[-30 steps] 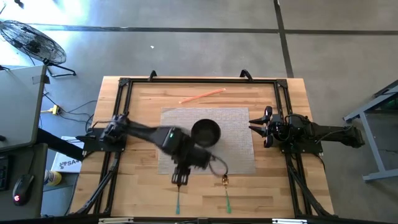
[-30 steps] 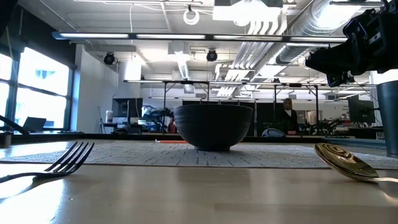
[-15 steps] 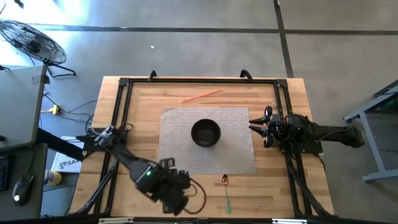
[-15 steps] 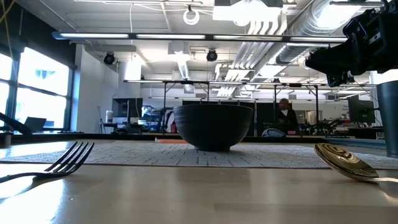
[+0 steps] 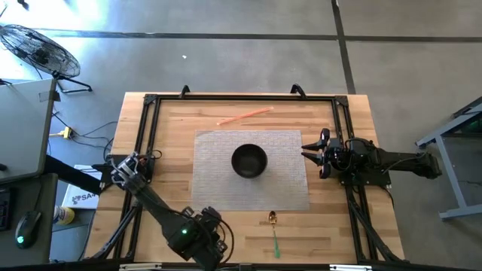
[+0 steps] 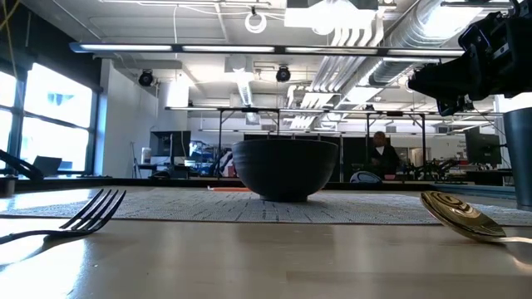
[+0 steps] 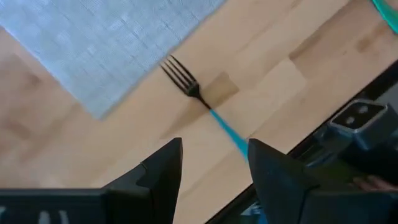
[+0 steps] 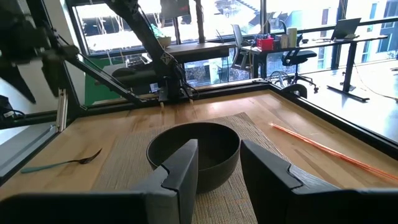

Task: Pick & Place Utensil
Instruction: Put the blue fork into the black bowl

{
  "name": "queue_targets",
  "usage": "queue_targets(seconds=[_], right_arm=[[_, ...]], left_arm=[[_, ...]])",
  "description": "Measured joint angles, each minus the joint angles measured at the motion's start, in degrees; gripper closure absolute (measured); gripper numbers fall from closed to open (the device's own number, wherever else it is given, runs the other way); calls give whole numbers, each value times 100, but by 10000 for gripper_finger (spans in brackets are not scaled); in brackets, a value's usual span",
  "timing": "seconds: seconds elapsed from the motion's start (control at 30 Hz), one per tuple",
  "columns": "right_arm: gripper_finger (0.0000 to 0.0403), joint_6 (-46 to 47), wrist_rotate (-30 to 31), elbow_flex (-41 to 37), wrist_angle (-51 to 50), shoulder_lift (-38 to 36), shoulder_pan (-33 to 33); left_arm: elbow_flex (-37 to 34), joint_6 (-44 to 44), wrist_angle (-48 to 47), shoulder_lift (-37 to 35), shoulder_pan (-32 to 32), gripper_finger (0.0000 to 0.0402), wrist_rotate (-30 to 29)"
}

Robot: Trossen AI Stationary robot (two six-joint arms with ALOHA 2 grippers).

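Observation:
I will grab the fork by its teal handle with my left gripper next. The fork's dark teeth will stay free to go into the black bowl [image 5: 248,160].
A fork with dark tines and a teal handle [image 7: 208,110] lies flat on the bare wood, just off the near left corner of the grey placemat [image 7: 118,37]. It also shows in the low view [image 6: 83,216]. My left gripper [image 7: 214,169] hovers open above the fork's handle and touches nothing. In the high view my left gripper [image 5: 209,239] is at the near edge and covers the fork. A gold spoon with a green handle [image 5: 274,229] lies near the mat's near edge. A black bowl [image 5: 248,160] stands on the mat. My right gripper [image 5: 315,154] waits open at the mat's right side.
An orange stick [image 5: 245,115] lies on the wood beyond the mat's far edge. A black frame [image 5: 151,102] runs round the table top. The near table edge and frame rail [image 7: 354,124] are close to my left gripper. There is bare wood between fork and spoon.
My left arm has swung from over the mat's near edge, beside the bowl, toward the table's near edge and a little left. Its gripper now hangs by the near rail. Fork, spoon and bowl have stayed in place.

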Motion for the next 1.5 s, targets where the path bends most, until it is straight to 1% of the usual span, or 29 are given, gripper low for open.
queue_targets(seconds=[0.13,0.27,0.37,0.47,0.6,0.73,0.87,0.93,1.07,1.37,1.5], right_arm=[[288,-1,0,0,0,0,0],[288,-1,0,0,0,0,-1],[288,1,0,0,0,2,0],[288,-1,0,0,0,1,-1],[288,0,0,0,0,1,0],[288,0,0,0,0,0,0],[288,1,0,0,0,2,-2],[288,-1,0,0,0,2,-1],[288,1,0,0,0,0,-2],[288,0,0,0,-1,-2,0],[288,-1,0,0,0,-2,0]], left_arm=[[-689,-309,995,-2,176,223,155],[-1208,-661,1485,-4,361,223,214],[-1578,-1088,1558,-4,440,223,505],[-1939,-1352,1857,-5,461,223,722],[-2309,-1414,2569,-4,461,223,607],[-2530,-1467,2880,-4,463,223,530],[-2716,-1671,2941,-4,461,223,536],[-2818,-1700,3108,-6,460,223,634],[-2958,-1698,3606,68,459,223,614],[-2937,-1718,3626,229,461,224,827],[-2835,-1727,3374,254,463,246,950]])
